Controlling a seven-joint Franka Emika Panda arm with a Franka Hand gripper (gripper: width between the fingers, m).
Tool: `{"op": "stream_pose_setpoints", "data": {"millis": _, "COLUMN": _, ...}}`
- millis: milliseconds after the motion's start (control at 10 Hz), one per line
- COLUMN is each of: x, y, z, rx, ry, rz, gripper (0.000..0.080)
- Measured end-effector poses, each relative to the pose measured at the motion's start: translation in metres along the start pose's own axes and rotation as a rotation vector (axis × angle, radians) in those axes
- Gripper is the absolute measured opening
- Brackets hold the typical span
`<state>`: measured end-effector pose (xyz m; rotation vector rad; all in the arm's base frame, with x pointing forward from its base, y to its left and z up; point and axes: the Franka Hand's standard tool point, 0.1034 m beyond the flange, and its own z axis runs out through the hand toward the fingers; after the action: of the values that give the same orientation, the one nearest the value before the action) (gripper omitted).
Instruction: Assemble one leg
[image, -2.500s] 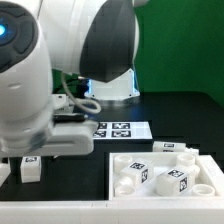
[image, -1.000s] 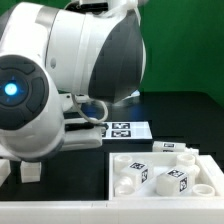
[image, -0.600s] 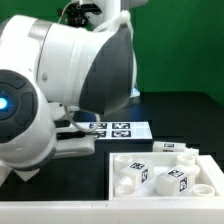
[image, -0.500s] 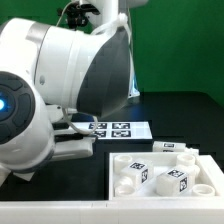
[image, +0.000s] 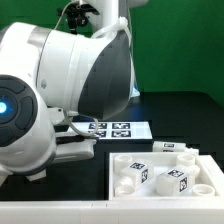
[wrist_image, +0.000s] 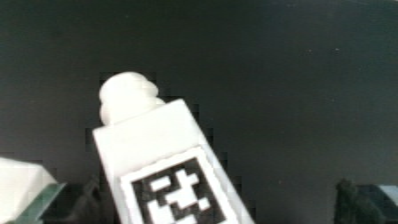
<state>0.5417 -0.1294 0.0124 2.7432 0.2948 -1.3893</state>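
Note:
My fingers are on both sides of the white leg's tagged body (wrist_image: 178, 180), so it is now time for my gripper to close on it.
In the wrist view a leg (wrist_image: 157, 150), a white boxy post with a rounded peg at its far end and a black-and-white tag on its face, lies on the black table. It lies between my gripper's (wrist_image: 210, 205) two dark fingertips (wrist_image: 45, 200), closer to one of them, with a gap on each side. The jaws are wide open and hold nothing. In the exterior view the arm's big white body (image: 50, 100) hides the gripper and this leg.
A large white tray-like part (image: 205, 165) at the exterior view's right holds several more tagged white pieces (image: 178, 182). The marker board (image: 122, 128) lies behind it. Another white piece (wrist_image: 15, 185) shows at the edge of the wrist view.
The arm has swung down toward the exterior view's lower left and now covers the leg that stood there. The tray and marker board have not moved.

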Motion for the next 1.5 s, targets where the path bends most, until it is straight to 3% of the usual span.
{"op": "stream_pose_setpoints", "data": {"millis": 200, "x": 0.0, "y": 0.0, "z": 0.0, "rx": -0.005, "ry": -0.001, "rz": 0.0, "gripper": 0.0648}}
{"op": "stream_pose_setpoints", "data": {"millis": 400, "x": 0.004, "y": 0.001, "z": -0.004, "rx": -0.03, "ry": 0.014, "rz": -0.014, "gripper": 0.0648}}
{"op": "stream_pose_setpoints", "data": {"millis": 600, "x": 0.006, "y": 0.0, "z": -0.006, "rx": -0.039, "ry": 0.027, "rz": -0.018, "gripper": 0.0386}}
{"op": "stream_pose_setpoints", "data": {"millis": 700, "x": 0.006, "y": 0.0, "z": -0.007, "rx": -0.039, "ry": 0.027, "rz": -0.02, "gripper": 0.0386}}
{"op": "stream_pose_setpoints", "data": {"millis": 800, "x": 0.006, "y": 0.001, "z": -0.007, "rx": -0.039, "ry": 0.028, "rz": -0.023, "gripper": 0.0282}}
{"op": "stream_pose_setpoints", "data": {"millis": 1000, "x": 0.005, "y": 0.001, "z": -0.008, "rx": -0.039, "ry": 0.029, "rz": -0.027, "gripper": 0.0282}}
{"op": "stream_pose_setpoints", "data": {"millis": 1100, "x": 0.001, "y": -0.001, "z": -0.014, "rx": -0.04, "ry": 0.034, "rz": -0.026, "gripper": 0.0282}}
{"op": "stream_pose_setpoints", "data": {"millis": 1200, "x": -0.012, "y": -0.009, "z": -0.025, "rx": -0.038, "ry": 0.023, "rz": -0.025, "gripper": 0.0282}}
{"op": "stream_pose_setpoints", "data": {"millis": 1400, "x": -0.048, "y": -0.034, "z": -0.057, "rx": -0.006, "ry": 0.022, "rz": 0.013, "gripper": 0.0282}}
{"op": "stream_pose_setpoints", "data": {"millis": 1500, "x": -0.055, "y": -0.038, "z": -0.068, "rx": -0.012, "ry": 0.038, "rz": 0.013, "gripper": 0.0284}}
